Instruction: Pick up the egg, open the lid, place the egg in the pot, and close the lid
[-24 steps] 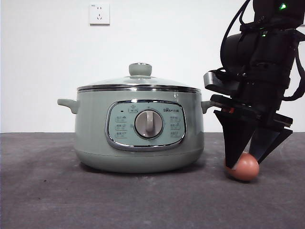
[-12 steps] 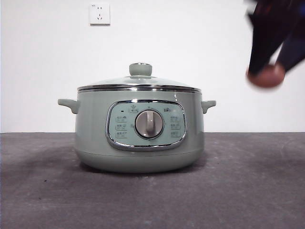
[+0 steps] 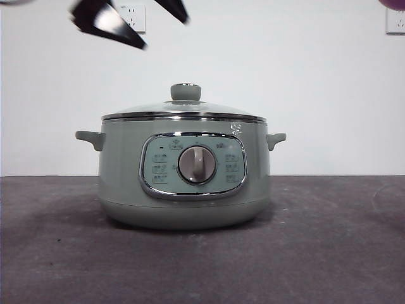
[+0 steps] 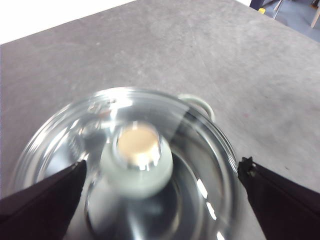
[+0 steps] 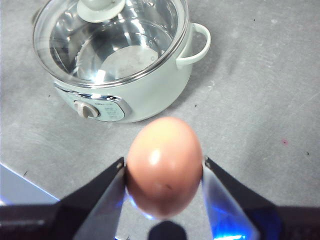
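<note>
Next, my left gripper grabs the glass lid's round knob (image 3: 186,92) (image 4: 136,157), to open the pot for the egg.
The sage-green pot (image 3: 120,171) stands mid-table with the glass lid (image 3: 183,109) shut on it. In the right wrist view the brown-orange egg (image 5: 165,167) is held in the air by my right gripper (image 5: 163,162), high above the table and to one side of the pot (image 5: 155,95). Both its jaws press the shell. My left gripper (image 3: 165,34) hangs open above the lid, left of the knob (image 3: 185,92). In the left wrist view its wide-spread jaws stand either side of the knob (image 4: 137,160), apart from it.
The dark grey table (image 3: 316,253) stretches around the pot. White wall sockets (image 3: 131,18) sit on the wall behind, one partly behind the left gripper. The pot's side handles (image 3: 88,138) stick out left and right.
The right gripper lifted the egg off the table at the pot's right and rose out of the front view. The left gripper came in at the top left, above the lid.
</note>
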